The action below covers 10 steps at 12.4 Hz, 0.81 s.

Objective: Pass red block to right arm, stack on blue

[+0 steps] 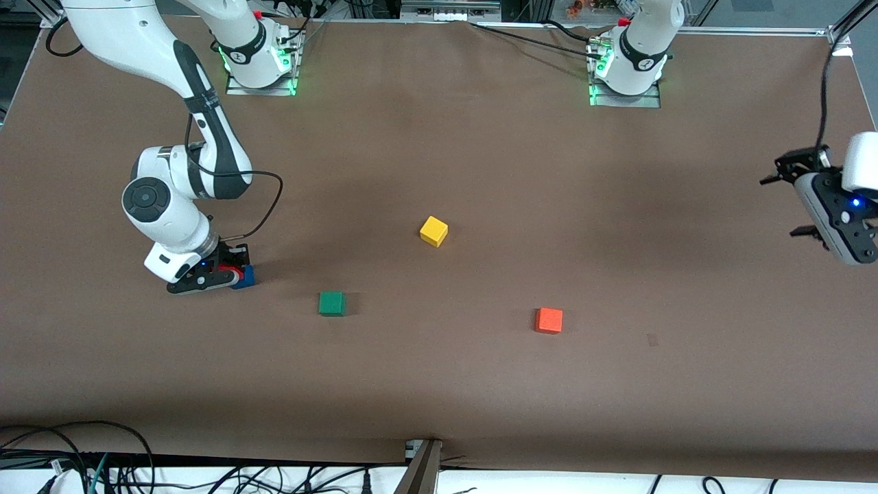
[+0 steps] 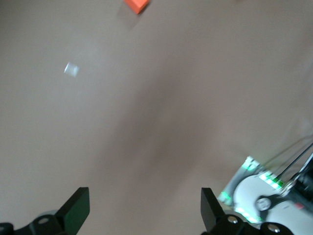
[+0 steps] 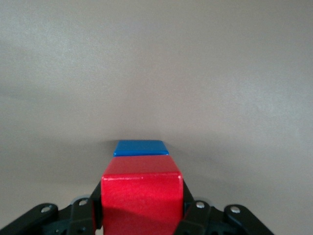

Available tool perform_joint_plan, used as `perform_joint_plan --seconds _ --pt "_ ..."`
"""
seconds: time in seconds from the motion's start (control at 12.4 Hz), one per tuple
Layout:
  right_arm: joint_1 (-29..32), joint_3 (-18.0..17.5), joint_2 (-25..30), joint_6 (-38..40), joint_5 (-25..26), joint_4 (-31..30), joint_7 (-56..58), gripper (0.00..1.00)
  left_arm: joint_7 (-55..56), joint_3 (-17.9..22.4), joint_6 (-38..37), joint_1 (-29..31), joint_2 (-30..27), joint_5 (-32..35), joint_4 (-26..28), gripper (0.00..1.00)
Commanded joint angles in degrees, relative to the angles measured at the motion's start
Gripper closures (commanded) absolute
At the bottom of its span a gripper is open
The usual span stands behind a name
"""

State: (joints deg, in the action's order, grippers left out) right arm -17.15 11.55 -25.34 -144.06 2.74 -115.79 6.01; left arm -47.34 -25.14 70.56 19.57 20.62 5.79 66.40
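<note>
The red block (image 1: 228,272) sits low on the blue cube (image 1: 246,276) in the front view, so my right gripper should open now.
My right gripper (image 1: 230,276) is down at the table toward the right arm's end, shut on the red block (image 1: 228,272). In the right wrist view the red block (image 3: 142,181) fills the space between the fingers of the gripper (image 3: 142,195). The blue cube (image 1: 246,276) sits on the table right at the fingertips, and its side face (image 3: 141,147) shows below the red block, which covers its top. I cannot tell whether the two blocks touch. My left gripper (image 1: 789,203) waits in the air at the left arm's end, open and empty (image 2: 144,198).
A green cube (image 1: 332,303), a yellow cube (image 1: 433,230) and an orange cube (image 1: 549,320) lie apart on the brown table (image 1: 439,384). The orange cube also shows in the left wrist view (image 2: 136,4). The arm bases (image 1: 260,65) (image 1: 627,75) stand along the table's farthest edge.
</note>
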Motion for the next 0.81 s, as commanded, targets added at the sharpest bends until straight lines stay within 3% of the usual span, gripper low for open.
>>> perform_joint_plan --seconds 0.0,0.16,0.4,0.48,0.56,0.64,0.73 --pt "0.36 -0.21 0.64 -1.22 0.6 -1.2 0.93 1.0 13.02 1.23 0.01 -4.52 -8.73 3.17 7.85 0.0" --pt "0.36 -0.21 0.55 -1.4 0.6 -1.2 0.93 1.0 25.91 4.11 1.41 -9.43 -12.69 3.09 11.63 0.0" --pt "0.36 -0.21 0.2 -1.84 0.6 -1.2 0.93 1.0 31.07 13.16 7.9 -16.04 -16.04 0.02 16.99 0.0" --pt "0.36 -0.21 0.2 -1.84 0.6 -1.11 0.93 0.83 31.17 15.53 10.27 -16.05 -16.75 -0.77 18.75 0.0" --pt "0.36 -0.21 0.29 -1.75 0.6 -0.76 0.93 0.26 31.17 17.73 12.73 -16.05 -17.36 -0.69 20.51 0.0" --pt "0.36 -0.21 0.81 -1.23 0.6 -0.32 0.93 0.0 31.52 19.41 14.5 -15.88 -17.8 -0.69 21.57 0.0" --pt "0.28 -0.21 1.51 -0.35 0.6 0.73 0.93 0.0 32.39 20.64 16.08 -15.7 -18.07 -0.69 22.02 0.0"
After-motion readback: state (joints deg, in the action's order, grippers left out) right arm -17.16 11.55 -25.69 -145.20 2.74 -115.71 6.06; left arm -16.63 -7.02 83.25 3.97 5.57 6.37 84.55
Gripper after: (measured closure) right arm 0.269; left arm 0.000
